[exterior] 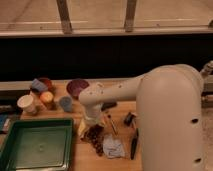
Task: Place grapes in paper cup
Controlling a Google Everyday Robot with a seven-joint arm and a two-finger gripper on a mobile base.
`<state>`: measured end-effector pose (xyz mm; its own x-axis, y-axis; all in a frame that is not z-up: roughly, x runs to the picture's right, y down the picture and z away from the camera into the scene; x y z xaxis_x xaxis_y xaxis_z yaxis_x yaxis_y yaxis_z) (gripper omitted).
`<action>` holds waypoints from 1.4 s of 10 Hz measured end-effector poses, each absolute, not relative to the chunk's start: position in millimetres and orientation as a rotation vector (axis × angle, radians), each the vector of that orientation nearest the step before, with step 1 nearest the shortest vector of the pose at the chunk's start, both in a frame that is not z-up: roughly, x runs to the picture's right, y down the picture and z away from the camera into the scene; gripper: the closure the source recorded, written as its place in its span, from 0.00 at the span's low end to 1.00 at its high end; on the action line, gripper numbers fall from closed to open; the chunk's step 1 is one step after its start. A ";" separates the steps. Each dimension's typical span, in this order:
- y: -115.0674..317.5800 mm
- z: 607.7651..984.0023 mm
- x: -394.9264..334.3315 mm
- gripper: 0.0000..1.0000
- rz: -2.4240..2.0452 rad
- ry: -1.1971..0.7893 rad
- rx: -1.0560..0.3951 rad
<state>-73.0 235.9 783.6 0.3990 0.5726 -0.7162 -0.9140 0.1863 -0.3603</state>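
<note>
I should pick up the dark grapes by their stem end next with my gripper, so that I can put them in the paper cup (26, 103).
The grapes (96, 140), a dark reddish-brown bunch, lie on the wooden table just right of the green tray. My gripper (92, 126) points down at the end of the white arm, right over the bunch's upper end, and stands open; the wrist hides most of it. Nothing is lifted off the table. The cream paper cup (26, 103) stands upright at the far left of the table, well away from the gripper.
An orange-yellow cup (47, 99) and a grey-blue cup (65, 103) stand right of the paper cup, with a purple bowl (77, 88) behind. A green tray (20, 150) fills the front left. A white packet (114, 148) and dark utensils (133, 145) lie right of the grapes.
</note>
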 end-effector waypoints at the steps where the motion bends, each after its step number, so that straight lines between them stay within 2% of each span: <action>1: 239.8 783.3 -73.4 0.20 1.103 0.486 -0.869; 5: 251.4 788.7 -62.6 0.20 1.137 0.528 -0.845; 7: 243.7 801.3 -48.5 0.20 1.145 0.545 -0.805; 8: 242.5 805.4 -47.0 0.23 1.143 0.550 -0.797; 14: 246.5 809.4 -49.4 0.84 1.140 0.524 -0.776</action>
